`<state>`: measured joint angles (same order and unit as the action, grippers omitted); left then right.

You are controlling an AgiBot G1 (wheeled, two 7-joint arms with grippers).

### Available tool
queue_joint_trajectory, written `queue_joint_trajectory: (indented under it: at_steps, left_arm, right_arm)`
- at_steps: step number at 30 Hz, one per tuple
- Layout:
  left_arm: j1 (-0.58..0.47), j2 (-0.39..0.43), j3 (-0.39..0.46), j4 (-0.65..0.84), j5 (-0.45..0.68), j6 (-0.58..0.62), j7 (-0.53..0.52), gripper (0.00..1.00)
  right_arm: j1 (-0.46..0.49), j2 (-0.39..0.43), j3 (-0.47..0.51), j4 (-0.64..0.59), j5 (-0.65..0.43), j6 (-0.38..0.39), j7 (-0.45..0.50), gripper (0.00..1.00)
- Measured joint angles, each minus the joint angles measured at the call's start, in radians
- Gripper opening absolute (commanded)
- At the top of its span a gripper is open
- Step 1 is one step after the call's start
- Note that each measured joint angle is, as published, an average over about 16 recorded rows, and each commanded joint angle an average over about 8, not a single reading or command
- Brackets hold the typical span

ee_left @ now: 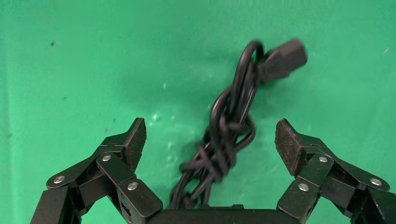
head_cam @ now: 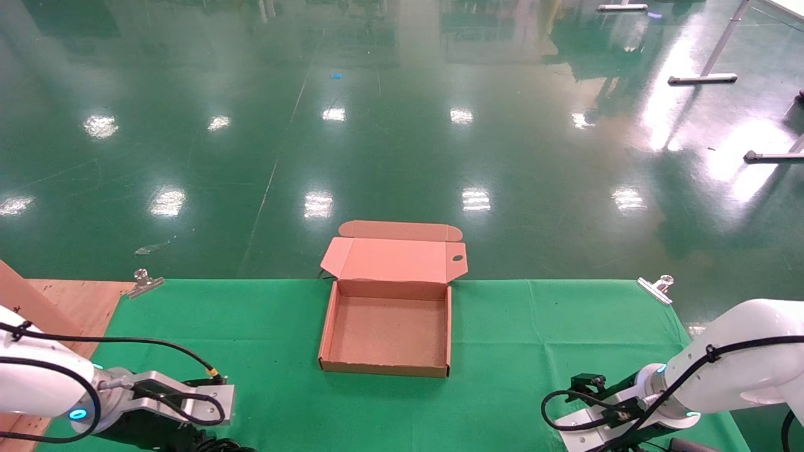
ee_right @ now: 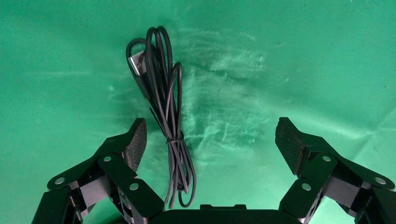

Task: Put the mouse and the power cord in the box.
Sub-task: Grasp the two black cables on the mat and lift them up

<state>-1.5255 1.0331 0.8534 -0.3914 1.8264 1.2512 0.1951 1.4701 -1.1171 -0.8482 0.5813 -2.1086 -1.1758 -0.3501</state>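
Note:
The power cord lies as a long bundle with a chunky plug (ee_left: pixel 287 56) at its end, so my left gripper needs to grab it around its wound middle (ee_left: pixel 227 127) next.
The brown cardboard box (head_cam: pixel 328 333) lies open and empty in the middle of the green table, its lid (head_cam: pixel 392 258) folded back at the far side. In the left wrist view the power cord (ee_left: pixel 229 126), a thick black bundle with a chunky plug (ee_left: pixel 287 56), lies on the cloth. My left gripper (ee_left: pixel 210 128) is open above it, one finger on each side of the bundle. My right gripper (ee_right: pixel 210 126) is open over the thin tied USB cable (ee_right: pixel 163 102), which lies close to one finger.
Both arms hang low at the table's near edge, the left arm (head_cam: pixel 157 395) and the right arm (head_cam: pixel 659 389). Metal clips (head_cam: pixel 143 282) (head_cam: pixel 656 287) hold the green cloth at the far corners. A wooden board (head_cam: pixel 63 301) borders the left side.

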Motion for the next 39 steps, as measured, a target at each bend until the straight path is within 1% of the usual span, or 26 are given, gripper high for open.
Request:
queue_joint_trajectory:
  at_steps: [4,5,6,16,39]
  left_arm:
    - [-0.004,0.011,-0.001,0.039,-0.002,-0.006,0.027,0.25]
    - [-0.005,0.013,0.0,0.048,-0.002,-0.006,0.033,0.12]
    - [-0.006,0.015,-0.001,0.056,-0.003,-0.007,0.039,0.0]
    - [-0.016,0.026,-0.006,0.126,-0.013,-0.003,0.086,0.0]
    - [-0.016,0.041,-0.023,0.228,-0.042,0.003,0.164,0.0]
  right_arm:
    - [0.008,-0.009,0.007,-0.056,0.017,0.014,-0.043,0.12]
    - [0.009,-0.011,0.009,-0.067,0.02,0.015,-0.053,0.03]
    - [0.011,-0.012,0.01,-0.077,0.024,0.017,-0.061,0.0]
    - [0.026,-0.022,0.017,-0.147,0.041,0.023,-0.115,0.0]
    - [0.052,-0.049,0.02,-0.223,0.057,-0.004,-0.156,0.0]
